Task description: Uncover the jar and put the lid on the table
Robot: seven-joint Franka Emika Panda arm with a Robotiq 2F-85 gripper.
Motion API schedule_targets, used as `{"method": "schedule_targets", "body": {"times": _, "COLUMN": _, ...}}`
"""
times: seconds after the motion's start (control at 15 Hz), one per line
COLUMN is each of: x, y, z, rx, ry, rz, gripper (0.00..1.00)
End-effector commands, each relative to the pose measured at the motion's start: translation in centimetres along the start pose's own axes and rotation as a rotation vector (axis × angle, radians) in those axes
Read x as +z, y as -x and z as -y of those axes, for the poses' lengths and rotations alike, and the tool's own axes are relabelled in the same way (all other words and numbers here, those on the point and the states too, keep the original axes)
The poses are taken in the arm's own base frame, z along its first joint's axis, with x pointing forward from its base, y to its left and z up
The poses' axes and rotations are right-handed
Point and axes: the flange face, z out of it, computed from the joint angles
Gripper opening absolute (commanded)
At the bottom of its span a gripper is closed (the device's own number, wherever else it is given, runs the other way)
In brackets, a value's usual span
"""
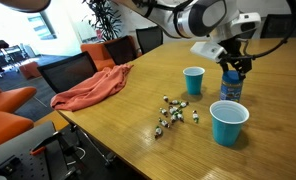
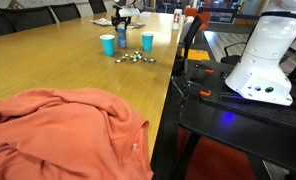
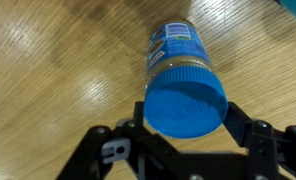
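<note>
The blue lid [image 3: 186,102] would come up and the jar would stay standing if I lifted my gripper now, because my fingers close only on the lid's sides.
The jar [image 3: 178,45] has a blue-patterned label and brownish contents, and stands upright on the wood-grain table [image 3: 48,60]. The blue lid [image 3: 186,102] sits on top of it. In the wrist view my gripper [image 3: 186,114] has a finger against each side of the lid, shut on it. In an exterior view my gripper [image 1: 234,68] reaches straight down onto the jar [image 1: 231,90] at the far side of the table [image 1: 118,130]. In an exterior view the jar [image 2: 121,38] is small and far away under the gripper [image 2: 120,20].
Two blue plastic cups [image 1: 193,80] [image 1: 228,122] stand near the jar. Several small wrapped items [image 1: 173,115] lie scattered between them. A salmon cloth [image 1: 93,88] drapes over the table edge. Chairs [image 1: 68,68] line that side.
</note>
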Motion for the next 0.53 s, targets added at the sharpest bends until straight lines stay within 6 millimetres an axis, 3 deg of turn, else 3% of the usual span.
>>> {"method": "schedule_targets", "body": {"times": 0.0, "x": -3.2, "y": -0.6, "z": 0.8, "rx": 0.017, "ry": -0.002, "rz": -0.009, "gripper": 0.54}}
{"method": "schedule_targets", "body": {"times": 0.27, "x": -7.2, "y": -0.9, "z": 1.9, "rx": -0.007, "ry": -0.009, "rz": -0.034, "gripper": 0.54}}
{"method": "schedule_targets", "body": {"times": 0.47, "x": -9.9, "y": 0.7, "z": 4.1, "rx": -0.098, "ry": -0.003, "rz": -0.036, "gripper": 0.54}}
